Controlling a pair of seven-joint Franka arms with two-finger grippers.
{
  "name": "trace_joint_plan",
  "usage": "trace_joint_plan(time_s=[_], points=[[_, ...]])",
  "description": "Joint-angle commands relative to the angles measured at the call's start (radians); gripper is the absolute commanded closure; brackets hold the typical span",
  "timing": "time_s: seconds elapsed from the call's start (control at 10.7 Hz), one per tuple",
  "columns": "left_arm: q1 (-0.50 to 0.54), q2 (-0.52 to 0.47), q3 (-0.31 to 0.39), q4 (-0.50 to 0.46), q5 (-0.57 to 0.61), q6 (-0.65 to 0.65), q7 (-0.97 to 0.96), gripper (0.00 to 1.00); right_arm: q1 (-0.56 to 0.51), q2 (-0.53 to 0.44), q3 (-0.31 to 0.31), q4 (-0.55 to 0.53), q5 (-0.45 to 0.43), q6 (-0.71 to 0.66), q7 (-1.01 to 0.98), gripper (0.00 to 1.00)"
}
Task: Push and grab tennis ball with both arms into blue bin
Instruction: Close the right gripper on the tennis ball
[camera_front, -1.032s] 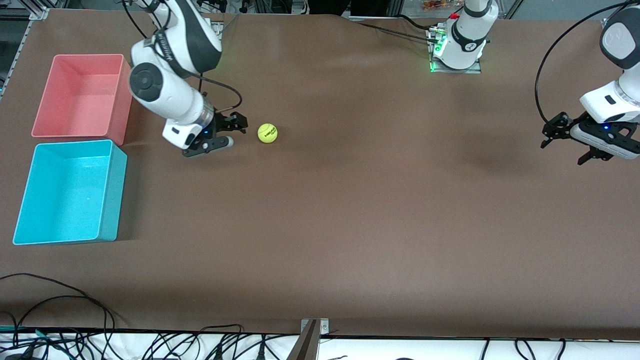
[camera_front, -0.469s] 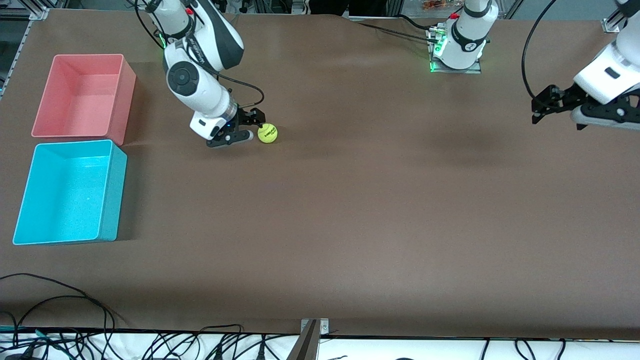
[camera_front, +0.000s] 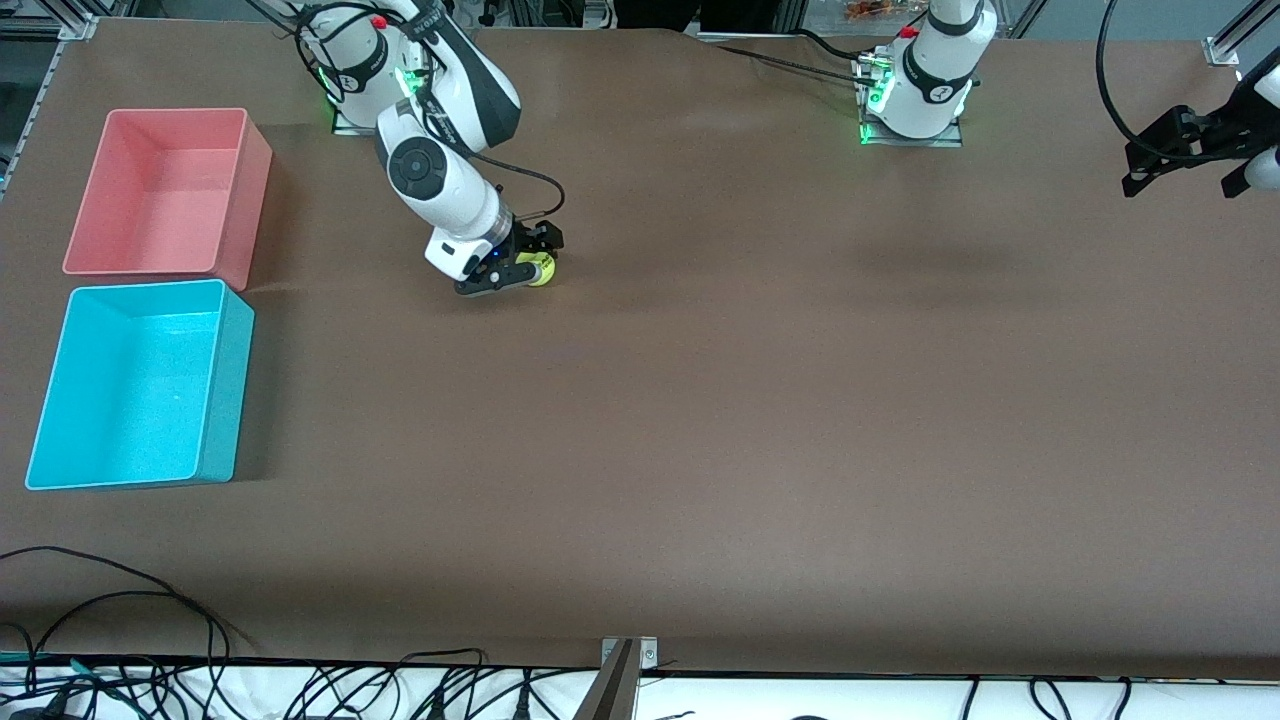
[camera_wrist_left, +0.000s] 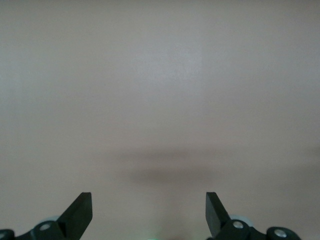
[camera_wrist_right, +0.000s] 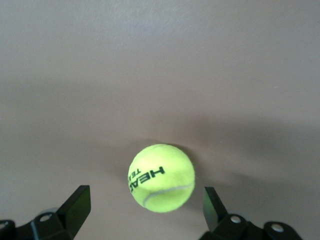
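My right gripper grabs the tennis ball by its round sides beside the dark lettering (camera_wrist_right: 161, 178) next, to get the tennis ball into the blue bin.
The yellow-green tennis ball (camera_front: 541, 268) lies on the brown table, toward the right arm's end. In the right wrist view the ball (camera_wrist_right: 161, 178) with dark lettering sits between the open fingers, touching neither. My right gripper (camera_front: 528, 262) is open, low at the table, around the ball. My left gripper (camera_front: 1180, 150) is open and empty, raised over the left arm's end of the table; its wrist view (camera_wrist_left: 149, 210) shows only bare table. The blue bin (camera_front: 222, 390) stands empty at the right arm's end, nearer the front camera than the ball.
A pink bin (camera_front: 240, 190) stands beside the blue bin, farther from the front camera. Cables (camera_front: 120, 640) lie along the table's front edge. The arms' green-lit bases (camera_front: 910, 100) stand along the back edge.
My right gripper has moved from just beside the ball down over it and now straddles it. My left arm has lifted and drawn back toward its end of the table. The ball has not moved.
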Motion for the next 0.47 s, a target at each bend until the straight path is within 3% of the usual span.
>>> trace_joint_plan(time_s=[0.0,0.38], points=[[0.030,0.044,-0.100,0.061,-0.006,-0.039,-0.120,0.00,0.027,0.041,0.001,-0.014,0.014,0.068,0.012,0.00],[0.058,0.053,-0.116,0.061,-0.113,-0.031,-0.114,0.00,0.030,0.059,-0.025,-0.039,-0.033,0.088,0.001,0.00]])
